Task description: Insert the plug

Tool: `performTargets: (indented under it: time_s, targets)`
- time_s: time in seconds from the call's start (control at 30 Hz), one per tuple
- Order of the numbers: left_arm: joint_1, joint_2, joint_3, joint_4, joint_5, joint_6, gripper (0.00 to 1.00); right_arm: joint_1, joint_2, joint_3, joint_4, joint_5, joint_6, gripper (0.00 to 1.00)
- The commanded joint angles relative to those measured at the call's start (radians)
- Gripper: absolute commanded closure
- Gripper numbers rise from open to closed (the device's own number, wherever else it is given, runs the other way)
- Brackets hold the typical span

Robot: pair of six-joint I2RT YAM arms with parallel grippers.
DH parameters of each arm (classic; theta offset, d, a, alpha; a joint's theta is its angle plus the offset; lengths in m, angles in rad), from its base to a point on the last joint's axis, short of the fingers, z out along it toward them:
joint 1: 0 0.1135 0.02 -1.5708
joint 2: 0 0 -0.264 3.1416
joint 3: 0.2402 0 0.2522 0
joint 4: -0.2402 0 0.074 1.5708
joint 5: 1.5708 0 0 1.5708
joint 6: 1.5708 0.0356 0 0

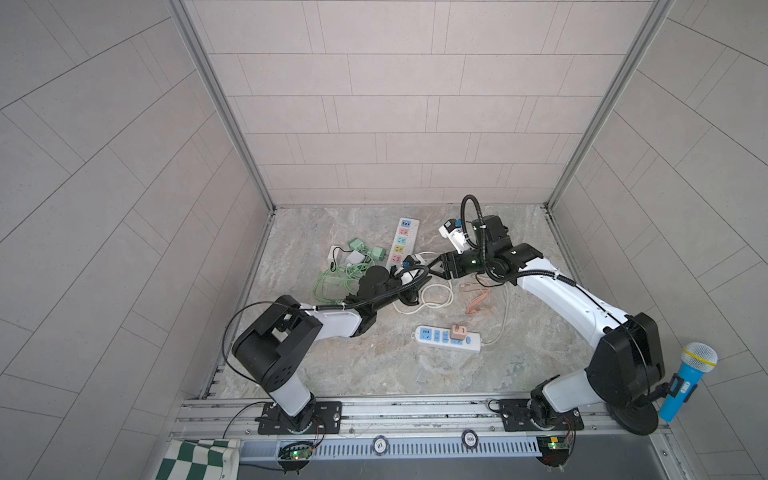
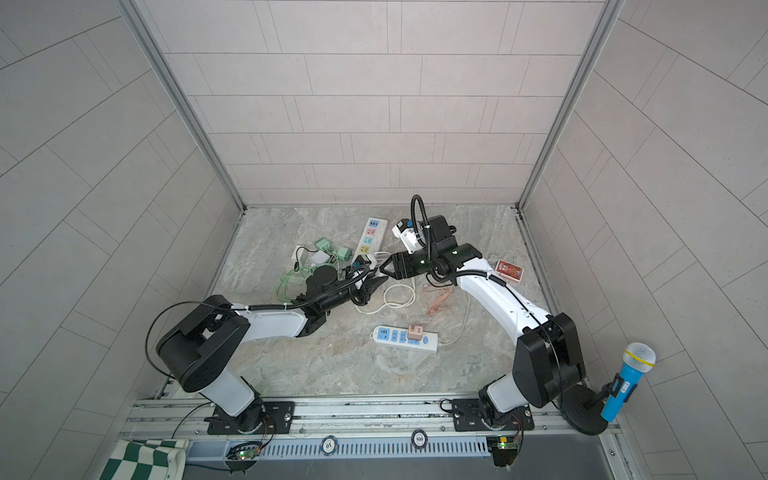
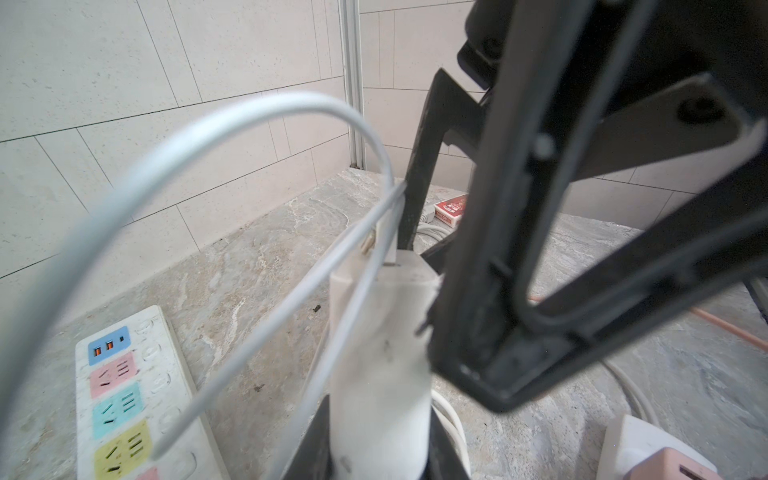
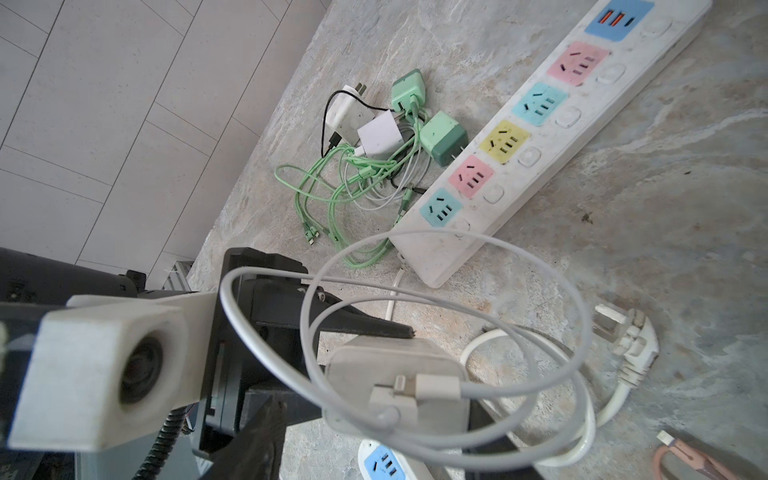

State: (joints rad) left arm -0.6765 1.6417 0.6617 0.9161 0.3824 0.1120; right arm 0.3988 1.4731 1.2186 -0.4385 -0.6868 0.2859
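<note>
My right gripper grips the charger block [image 4: 395, 386] across its sides next, with the cable port [image 4: 396, 400] facing that gripper. This leaves the far end of the block free to insert.
The plug is a white charger block [image 3: 382, 353] with a looped white cable [image 4: 415, 449] in its port. My left gripper [image 3: 376, 453] is shut on it, a black finger on each side, and holds it above the table. My right gripper [image 4: 378, 440] is open, its fingers flanking the same block [image 4: 395, 386] with a gap on one side. In a top view the two grippers meet at mid-table [image 2: 380, 274]. A multicolour power strip [image 1: 401, 243] lies just behind them. A blue-faced strip [image 1: 446, 338] with a pink adapter [image 1: 458, 332] lies nearer the front.
Green and white chargers with tangled cables [image 1: 353, 257] lie left of the multicolour strip. A white cord with a three-pin plug [image 4: 623, 332] coils under the grippers. A pink cable [image 1: 478, 297], a red card box [image 2: 509, 271] and a blue microphone [image 1: 685, 380] are to the right.
</note>
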Motion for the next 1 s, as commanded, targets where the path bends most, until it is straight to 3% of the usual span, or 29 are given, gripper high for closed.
performTargets:
  time_s: [0.0,0.27,0.97]
  targets:
    - [-0.006,-0.036,0.01,0.048,0.014,-0.003,1.0,0.006,-0.019,-0.008,-0.013,-0.017,-0.034,0.37]
    - [-0.005,-0.039,0.003,0.054,0.021,0.011,1.0,0.011,0.012,0.013,-0.006,-0.026,-0.025,0.46]
    - [-0.012,-0.026,-0.006,0.053,0.027,0.029,1.0,0.023,0.055,0.062,0.054,-0.022,0.044,0.45]
